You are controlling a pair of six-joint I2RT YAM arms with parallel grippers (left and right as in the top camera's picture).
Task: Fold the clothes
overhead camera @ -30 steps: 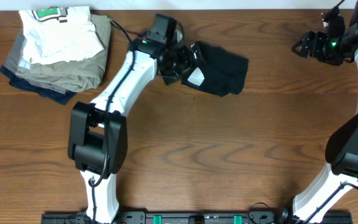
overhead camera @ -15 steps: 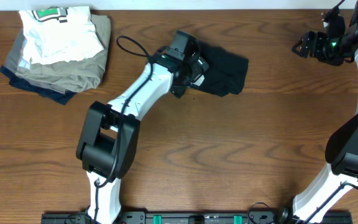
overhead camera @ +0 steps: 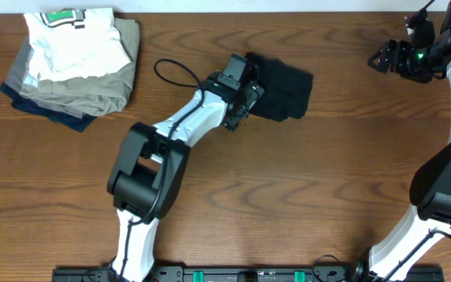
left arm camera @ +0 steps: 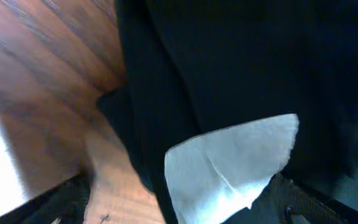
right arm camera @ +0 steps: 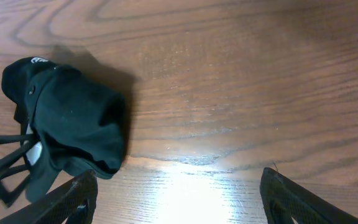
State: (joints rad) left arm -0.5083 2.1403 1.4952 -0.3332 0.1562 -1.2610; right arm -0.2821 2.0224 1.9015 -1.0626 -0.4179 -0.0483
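I need to grab the black garment next with my left gripper, at its edge by the white tag, and then I will stack the folded garment on the pile.
The black garment lies bunched and partly folded at the back middle of the table. My left gripper is low over its left edge. In the left wrist view the black cloth fills the middle and right, with bare table at the left, its white tag lies between my fingers, and the left gripper has its fingers wide apart, open. My right gripper hovers at the back right, open and empty. In the right wrist view the garment lies at the left, apart from the right gripper.
A stack of folded white, khaki and navy garments sits at the back left corner. Bare wooden table lies in front of the garment. The left arm's cable loops beside the garment.
My left gripper has moved right, from the garment's left end onto its left edge. The white tag that showed from above is now covered. The right arm has not moved.
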